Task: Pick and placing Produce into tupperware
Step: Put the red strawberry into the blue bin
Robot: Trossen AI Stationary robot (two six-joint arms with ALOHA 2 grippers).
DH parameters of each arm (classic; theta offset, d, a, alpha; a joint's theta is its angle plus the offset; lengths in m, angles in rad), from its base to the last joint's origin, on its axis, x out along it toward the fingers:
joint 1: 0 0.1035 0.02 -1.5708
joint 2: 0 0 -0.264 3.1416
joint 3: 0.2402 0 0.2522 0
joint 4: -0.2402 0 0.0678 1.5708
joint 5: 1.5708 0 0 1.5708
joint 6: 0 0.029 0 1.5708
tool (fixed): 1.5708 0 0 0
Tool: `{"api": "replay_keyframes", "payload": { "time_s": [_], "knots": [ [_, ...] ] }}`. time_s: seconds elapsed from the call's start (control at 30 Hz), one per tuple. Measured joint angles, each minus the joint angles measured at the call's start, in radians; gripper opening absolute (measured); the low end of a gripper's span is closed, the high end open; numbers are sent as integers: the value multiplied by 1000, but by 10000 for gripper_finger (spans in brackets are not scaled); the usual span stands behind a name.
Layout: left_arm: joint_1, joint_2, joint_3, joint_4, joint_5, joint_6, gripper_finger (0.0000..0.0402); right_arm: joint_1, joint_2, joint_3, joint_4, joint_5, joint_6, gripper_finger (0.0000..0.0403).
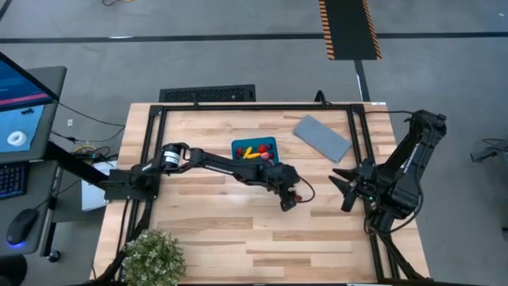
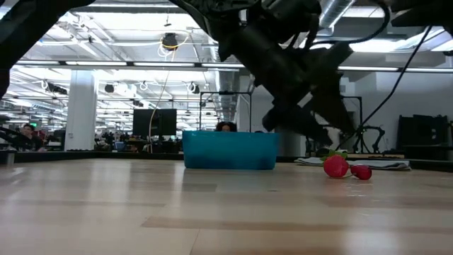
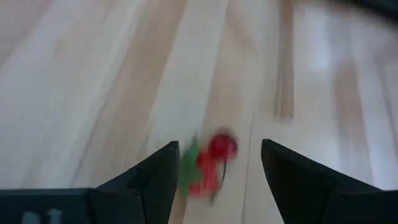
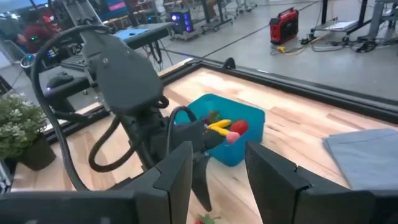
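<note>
The red strawberry [image 3: 204, 173] beside the cherry [image 3: 222, 147] is below my left gripper's fingers, so they would miss the strawberry if they closed now. My left gripper needs to go down first, then close on the strawberry.
The teal tupperware [image 1: 254, 149] stands on the table's far middle with red and yellow produce [image 1: 255, 152] inside. Two red produce pieces with a green leaf [image 3: 211, 163] lie on the wood near the table's centre [image 2: 337, 166]. My left gripper [image 3: 219, 146] hangs open just over them, slanting down, with a finger on either side and touching neither; in the high view this gripper [image 1: 289, 202] is right beside the pieces. At the table's right side my right gripper [image 4: 214, 162] waits open, with nothing between its fingers [image 1: 346, 187].
A flat grey folded cloth [image 1: 321, 137] lies at the far right of the table. A leafy green plant [image 1: 155, 254] stands at the near left corner. Bare wood stretches along the near side. A dark frame rail [image 1: 254, 106] borders the table.
</note>
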Motion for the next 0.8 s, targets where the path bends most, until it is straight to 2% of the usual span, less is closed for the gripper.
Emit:
{"api": "replay_keyframes", "payload": {
  "time_s": [0.2,0.43,0.53,0.8],
  "knots": [
    [0,2,2,-56,-53,0,217,8,-1,0,6,0,-8,169],
    [1,35,-1,-93,-57,-16,217,12,-1,0,16,-1,-8,169],
    [1,51,2,-71,-30,-32,217,12,-1,1,19,-5,-8,168],
    [-1,65,9,-31,-32,-37,217,12,-1,1,20,-17,-8,168]
  ]
}}
